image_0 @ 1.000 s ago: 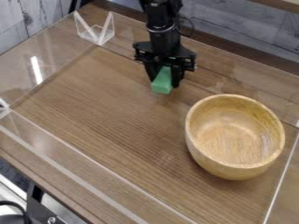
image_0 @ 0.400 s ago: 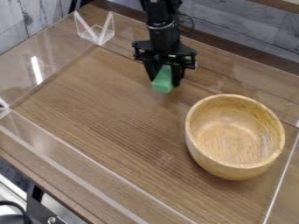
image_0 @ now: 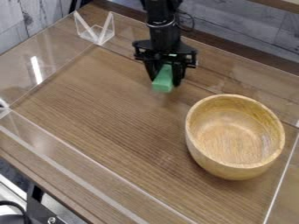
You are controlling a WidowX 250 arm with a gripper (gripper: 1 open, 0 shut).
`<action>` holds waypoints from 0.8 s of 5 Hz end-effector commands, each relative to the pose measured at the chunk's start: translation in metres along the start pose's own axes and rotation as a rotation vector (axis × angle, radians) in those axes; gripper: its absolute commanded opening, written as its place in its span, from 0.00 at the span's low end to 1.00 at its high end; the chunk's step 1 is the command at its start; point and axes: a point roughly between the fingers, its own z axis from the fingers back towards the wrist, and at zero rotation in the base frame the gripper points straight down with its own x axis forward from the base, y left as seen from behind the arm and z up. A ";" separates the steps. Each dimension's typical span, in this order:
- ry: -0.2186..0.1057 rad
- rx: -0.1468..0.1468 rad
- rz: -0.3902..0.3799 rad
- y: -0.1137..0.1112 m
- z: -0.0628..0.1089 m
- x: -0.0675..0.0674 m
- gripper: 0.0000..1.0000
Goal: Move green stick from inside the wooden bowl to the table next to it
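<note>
The green stick's lower end hangs close over the tabletop beside the bowl and the stick would lie there, so it is time for my gripper to release it.
The green stick is a small bright green block held between the black fingers of my gripper, which is shut on it. It hangs just above or at the table, up and to the left of the wooden bowl. The bowl sits at the right side of the table, round, light tan, and nothing lies inside it. The arm comes down from the top of the view, straight over the stick. Whether the stick's lower end touches the tabletop I cannot tell.
Clear acrylic walls run around the table's edges. A small clear stand sits at the back left corner. The bowl lies close to the right wall.
</note>
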 end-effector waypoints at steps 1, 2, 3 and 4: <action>-0.068 -0.006 0.011 0.002 0.022 0.013 0.00; -0.059 -0.010 0.015 0.002 0.021 0.012 0.00; -0.053 -0.014 0.018 0.001 0.021 0.013 0.00; -0.016 0.001 0.021 0.005 0.015 0.008 1.00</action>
